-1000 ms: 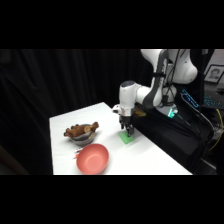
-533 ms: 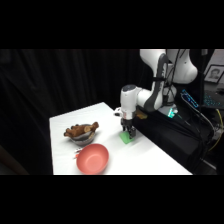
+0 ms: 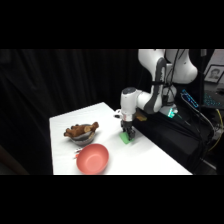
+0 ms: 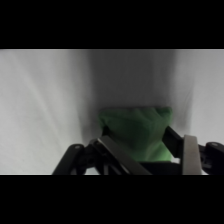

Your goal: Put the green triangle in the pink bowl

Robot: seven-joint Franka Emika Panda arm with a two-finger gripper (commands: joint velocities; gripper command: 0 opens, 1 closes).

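I should put the green triangle [image 3: 125,139] in the pink bowl [image 3: 93,158], so my gripper should grab the triangle by its flat sides next.
The green triangle [image 3: 125,139] lies on the white table [image 3: 150,160] right of the two bowls. My gripper [image 3: 129,135] stands straight down over it, its black fingers low at the block. In the wrist view the green triangle [image 4: 135,127] fills the space between the two fingers, one finger [image 4: 112,150] on its left and one on its right, and the gripper [image 4: 137,142] is open around it. The pink bowl [image 3: 93,158] sits near the table's front, left of the gripper, with nothing in it.
A silver-grey metal bowl [image 3: 81,135] holding brown stuff stands just behind the pink bowl. The table's right edge runs close beside the gripper, with dark equipment and cables [image 3: 195,110] beyond it.
The gripper has come down a little onto the green triangle. The bowls have not moved.
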